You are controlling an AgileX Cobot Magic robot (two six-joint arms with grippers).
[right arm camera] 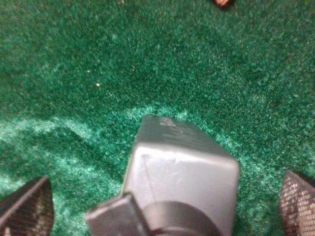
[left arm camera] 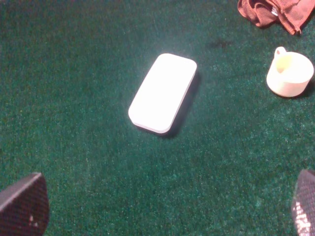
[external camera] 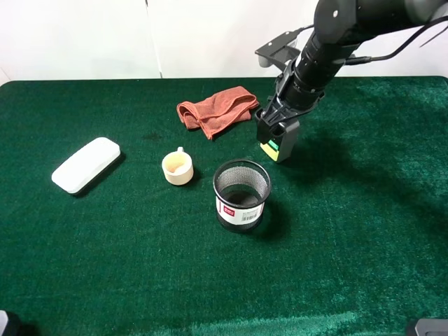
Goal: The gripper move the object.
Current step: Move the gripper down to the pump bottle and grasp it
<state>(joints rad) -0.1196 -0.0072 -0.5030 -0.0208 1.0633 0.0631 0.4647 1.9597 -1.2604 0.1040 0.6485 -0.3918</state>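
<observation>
My right gripper should close on the grey bottle now. Its open fingers are on either side of the bottle in the right wrist view, low over the green cloth.
The object, a small dark grey pump bottle with a yellow-green label, stands on the green table right of the red cloth. My right gripper comes down from the back right and sits over the bottle. In the right wrist view the bottle fills the middle and the gripper is open, with its fingertips wide apart and a gap on each side of the bottle. My left gripper is open and empty above the table's left part.
A black mesh cup with a barcode label stands just in front-left of the bottle. A cream cup, a white flat case and a red cloth lie further left.
</observation>
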